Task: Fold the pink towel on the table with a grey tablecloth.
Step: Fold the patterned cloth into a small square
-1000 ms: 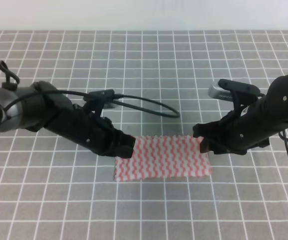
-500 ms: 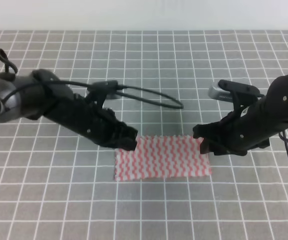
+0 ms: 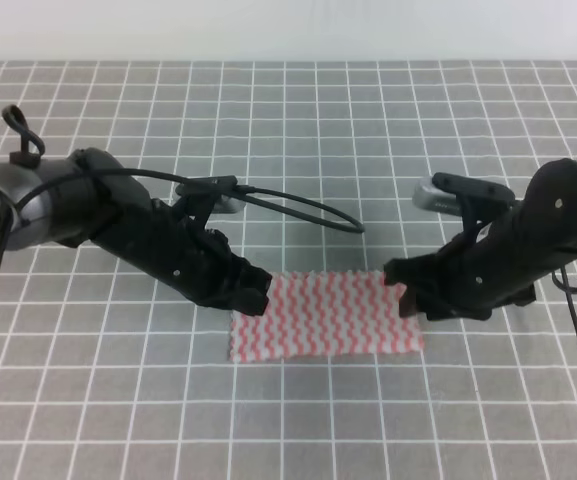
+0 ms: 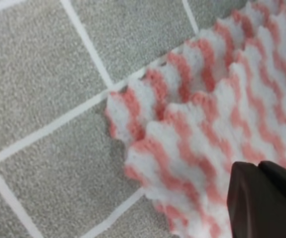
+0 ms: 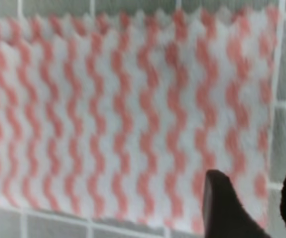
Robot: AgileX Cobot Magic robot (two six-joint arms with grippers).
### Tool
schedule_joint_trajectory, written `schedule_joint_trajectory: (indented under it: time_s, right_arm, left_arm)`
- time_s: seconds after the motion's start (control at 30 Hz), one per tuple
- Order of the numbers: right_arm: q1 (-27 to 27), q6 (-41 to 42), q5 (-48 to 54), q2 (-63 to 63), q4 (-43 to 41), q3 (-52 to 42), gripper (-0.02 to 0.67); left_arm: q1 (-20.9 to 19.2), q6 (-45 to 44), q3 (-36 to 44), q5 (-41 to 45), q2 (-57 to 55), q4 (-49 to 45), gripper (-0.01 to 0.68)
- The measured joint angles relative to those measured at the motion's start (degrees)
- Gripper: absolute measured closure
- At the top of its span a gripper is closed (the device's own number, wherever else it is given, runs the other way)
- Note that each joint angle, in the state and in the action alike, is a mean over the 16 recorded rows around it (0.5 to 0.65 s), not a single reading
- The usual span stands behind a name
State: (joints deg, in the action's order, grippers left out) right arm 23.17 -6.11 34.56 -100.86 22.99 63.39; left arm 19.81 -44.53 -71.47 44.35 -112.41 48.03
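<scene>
My right gripper should next take hold of the towel by its free side edge (image 3: 415, 300), as the pink towel (image 3: 326, 316) is lying flat on the tablecloth.
The pink towel (image 3: 326, 316) lies as a flat, folded rectangle on the table with a grey tablecloth (image 3: 298, 150). My left gripper (image 3: 256, 294) is down at the towel's upper left corner. In the left wrist view its dark fingers (image 4: 264, 198) look pressed together over the towel (image 4: 207, 114), and the two-layered corner lies free beside them. My right gripper (image 3: 400, 292) is at the upper right corner. It is open in the right wrist view (image 5: 261, 203), hovering over the towel's (image 5: 123, 114) right edge with nothing between its fingers.
The black cable (image 3: 298, 205) of the left arm loops over the cloth behind the towel. A bare, gridded tablecloth surrounds the towel on all sides, and a pale wall runs along the far edge.
The left gripper drew back and up a little, then came down again at the towel's upper left corner. The right arm shifted slightly. The towel has not moved.
</scene>
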Motion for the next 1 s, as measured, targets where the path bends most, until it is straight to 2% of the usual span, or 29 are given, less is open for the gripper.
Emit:
schedule_joint_trajectory:
  time_s: [1.0]
  right_arm:
    - [0.0,0.7,-2.9,-3.8,2.3,0.0,0.399]
  left_arm:
    - [0.0,2.2,0.0,-1.7,-2.3,-3.0,0.674]
